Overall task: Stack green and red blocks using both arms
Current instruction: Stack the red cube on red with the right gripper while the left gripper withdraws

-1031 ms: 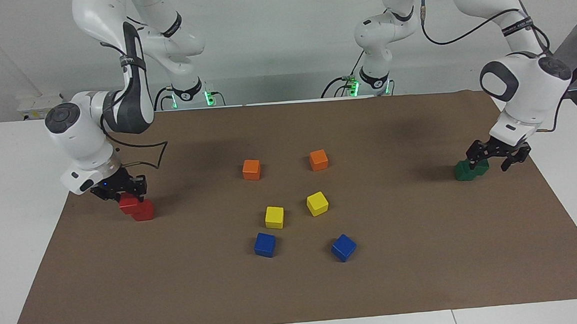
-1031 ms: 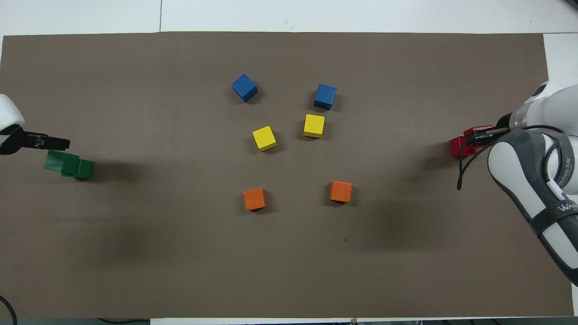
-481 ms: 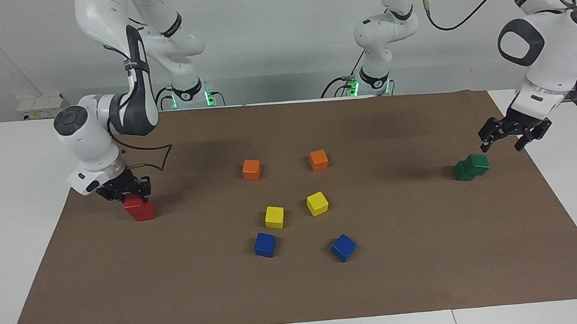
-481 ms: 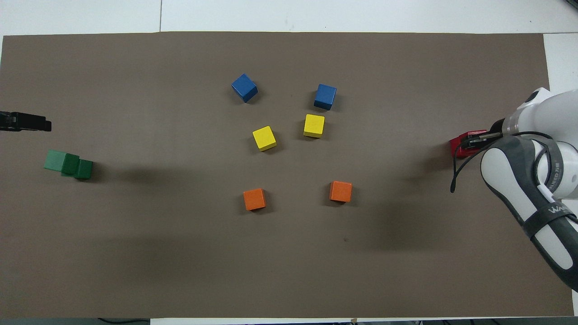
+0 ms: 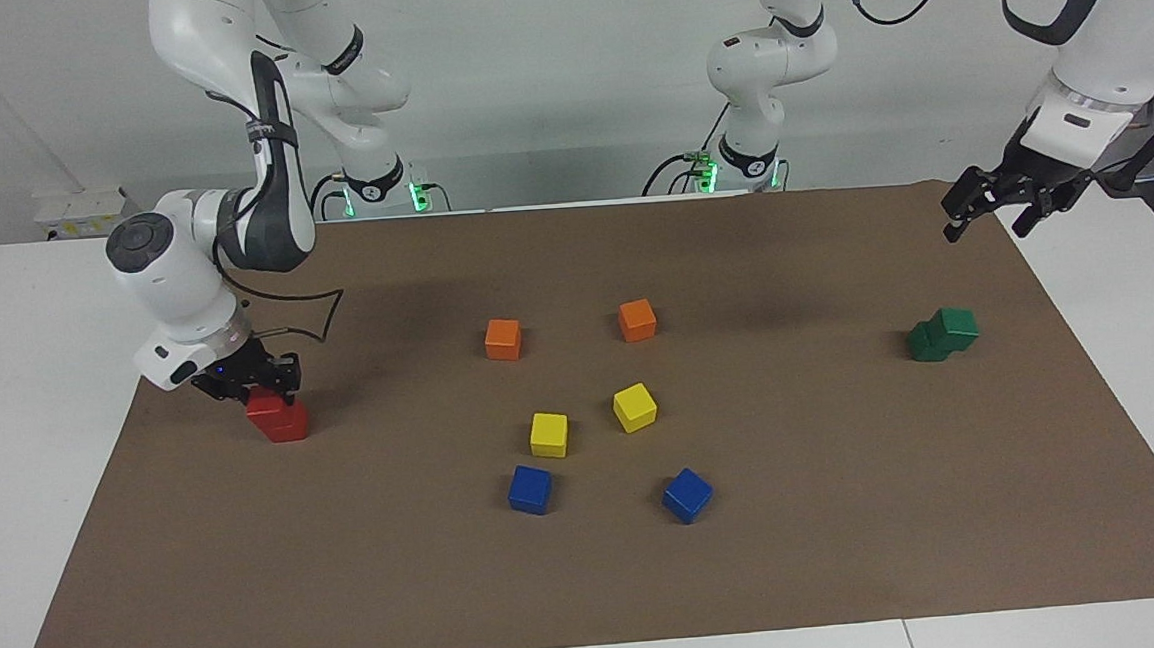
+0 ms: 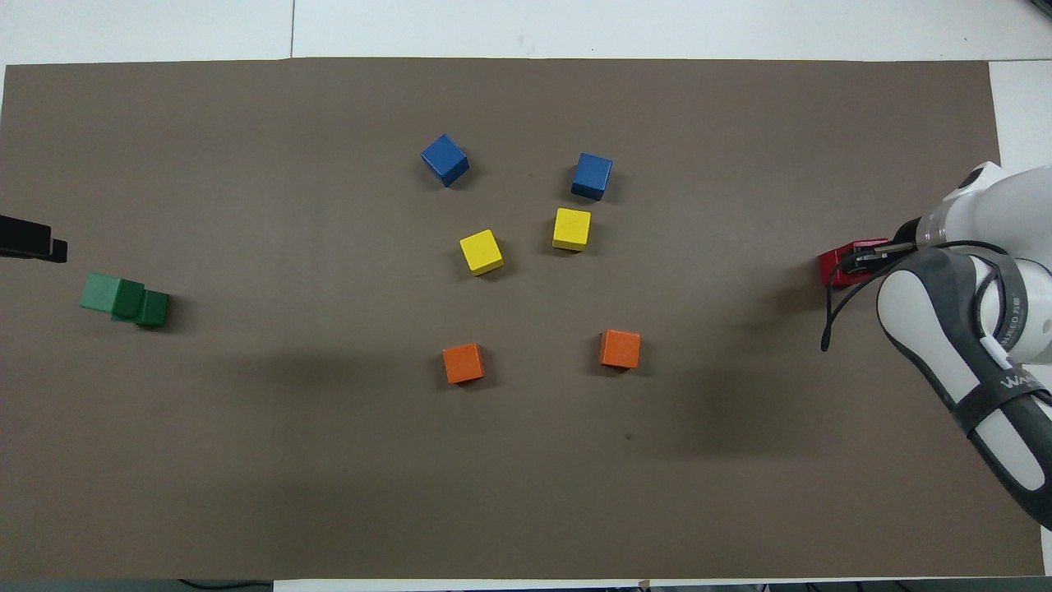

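Observation:
The upper red block (image 6: pixel 855 251) is on the lower red block (image 6: pixel 830 280) and would stay standing, so I need to open my right gripper now.
Two dark green blocks stand stacked, askew, near the left arm's end of the mat: the upper one (image 5: pixel 956 324) (image 6: pixel 100 293) sits offset on the lower one (image 5: pixel 925 344) (image 6: pixel 153 308). My left gripper (image 5: pixel 987 226) (image 6: pixel 37 247) is open and empty, raised high over the mat's edge at that end. Two bright red blocks are stacked near the right arm's end: the upper one (image 5: pixel 263 403) on the lower one (image 5: pixel 288 425). They show as one red patch (image 6: pixel 832 268) in the overhead view. My right gripper (image 5: pixel 250 387) (image 6: pixel 865 258) is shut on the upper red block.
In the middle of the brown mat (image 5: pixel 849 508) lie two orange cubes (image 5: pixel 503 339) (image 5: pixel 637 319), two yellow cubes (image 5: pixel 549 434) (image 5: pixel 634 407) and two blue cubes (image 5: pixel 530 489) (image 5: pixel 687 495). White table surrounds the mat.
My left gripper rose high above the stack. My right gripper slid the upper red block squarely onto the lower one and has held still since.

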### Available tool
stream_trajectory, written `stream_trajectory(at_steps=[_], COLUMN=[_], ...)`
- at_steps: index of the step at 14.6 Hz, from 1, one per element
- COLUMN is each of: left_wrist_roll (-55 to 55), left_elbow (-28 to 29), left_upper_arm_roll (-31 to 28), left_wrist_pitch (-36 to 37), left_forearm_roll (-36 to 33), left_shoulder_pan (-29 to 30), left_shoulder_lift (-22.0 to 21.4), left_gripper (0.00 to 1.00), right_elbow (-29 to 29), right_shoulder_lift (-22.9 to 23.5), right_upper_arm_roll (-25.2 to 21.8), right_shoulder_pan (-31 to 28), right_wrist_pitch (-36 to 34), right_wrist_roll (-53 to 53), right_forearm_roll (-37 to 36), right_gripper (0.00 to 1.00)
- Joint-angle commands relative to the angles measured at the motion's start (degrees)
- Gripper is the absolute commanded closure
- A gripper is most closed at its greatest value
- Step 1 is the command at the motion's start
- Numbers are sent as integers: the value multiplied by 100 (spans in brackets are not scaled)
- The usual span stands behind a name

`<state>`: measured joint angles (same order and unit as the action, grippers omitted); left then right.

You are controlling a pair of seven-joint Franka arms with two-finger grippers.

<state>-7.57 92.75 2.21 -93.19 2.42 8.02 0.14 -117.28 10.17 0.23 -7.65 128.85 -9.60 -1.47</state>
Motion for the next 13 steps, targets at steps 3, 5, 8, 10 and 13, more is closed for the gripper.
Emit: stream_trajectory(at_steps=[3, 5, 8, 10, 13], left_wrist_roll=[362, 371, 353, 362, 353], left_elbow=[-204, -318, -380, -406, -442], left_upper_arm_roll=[-10, -1, 60, 244, 236], left_wrist_pitch=[704, 889, 996, 996, 1004], left_forearm_roll=[-4, -4, -275, -321, -251], left_shoulder_pan=[-213, -239, -239, -187, -230], left_shoulder_lift=[21, 21, -14, -14, -14], left_gripper=[0, 0, 0, 0, 0], right_elbow=[-199, -199, -181, -120, 309], right_shoulder_lift=[-182, -182, -173, -156, -155], right_upper_arm_roll=[39, 39, 39, 39, 48], right_shoulder_pan=[-70, -70, -70, -52, 9], right_wrist_pitch=[132, 193, 202, 167, -340], right_wrist_roll=[89, 90, 151, 203, 213], right_forearm_roll=[50, 50, 50, 50, 50], right_gripper=[68, 18, 0, 0, 0])
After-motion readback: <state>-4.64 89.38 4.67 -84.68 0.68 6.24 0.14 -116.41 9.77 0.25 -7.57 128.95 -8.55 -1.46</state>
